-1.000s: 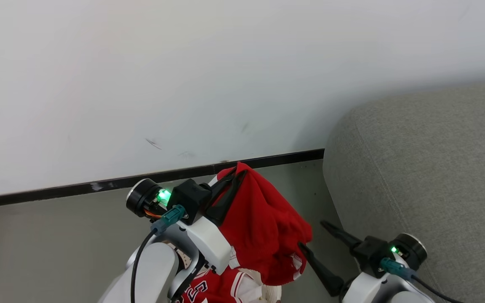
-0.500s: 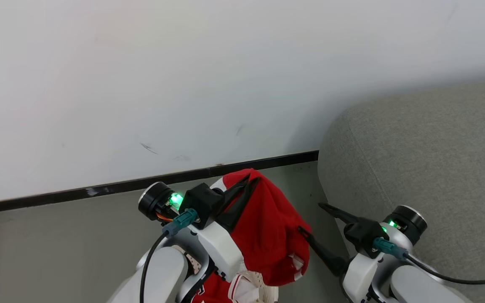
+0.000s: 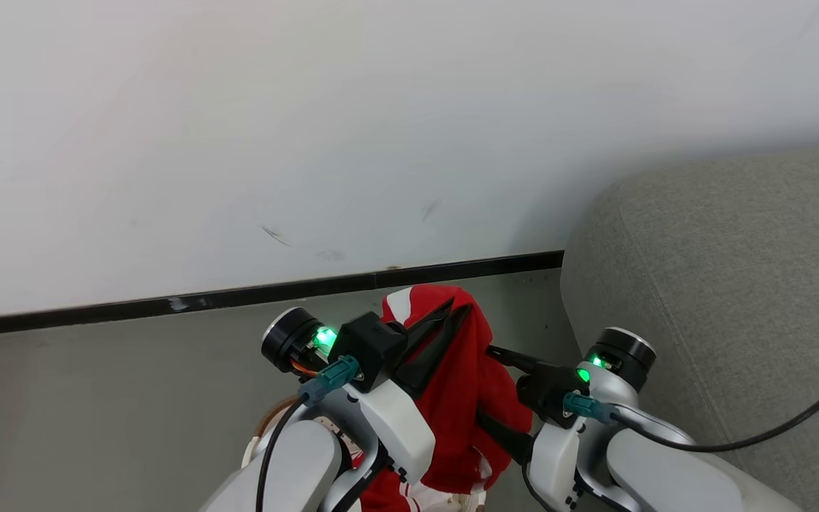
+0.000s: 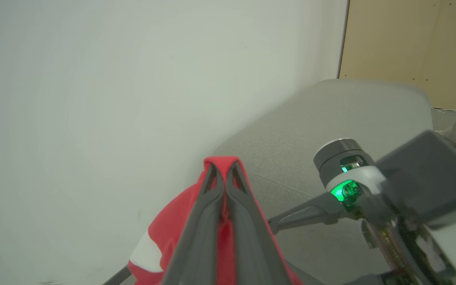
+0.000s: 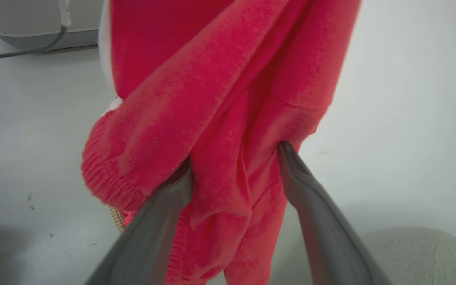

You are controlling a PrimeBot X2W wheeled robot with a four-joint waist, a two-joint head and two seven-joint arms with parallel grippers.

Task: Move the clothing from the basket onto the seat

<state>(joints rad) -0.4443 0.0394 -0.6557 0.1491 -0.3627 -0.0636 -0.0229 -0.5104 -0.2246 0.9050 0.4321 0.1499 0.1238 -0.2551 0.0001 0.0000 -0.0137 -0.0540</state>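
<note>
The robot's right gripper has to grab the hanging folds below the held top of the red garment (image 3: 463,398) next, so that the robot can then carry the garment onto the seat (image 3: 731,256).
A plain red garment (image 3: 463,398) with white trim hangs from my left gripper (image 3: 454,311), which is shut on its top fold (image 4: 222,164) above the floor. My right gripper (image 3: 486,384) is open, and its two fingers straddle the hanging red cloth (image 5: 228,118), one fingertip (image 5: 287,152) on each side. More red fabric with white trim (image 3: 388,498) lies at the bottom edge under my left arm. Of the basket, a sliver of brown rim (image 3: 269,418) shows behind that arm, with bits of its white side there and below the hanging garment; the rest is hidden. The grey sofa (image 3: 722,284) stands just to the right.
A white wall with a black baseboard (image 3: 239,297) runs close ahead, above a strip of grey floor (image 3: 97,412). A black cable (image 3: 772,434) trails from my right arm over the sofa. A wood panel (image 4: 410,39) stands beyond the sofa (image 4: 323,118).
My right gripper has swung left and up, so its open fingers now sit around the hanging garment. The left gripper has carried the garment slightly rightward. The head view has shifted a little.
</note>
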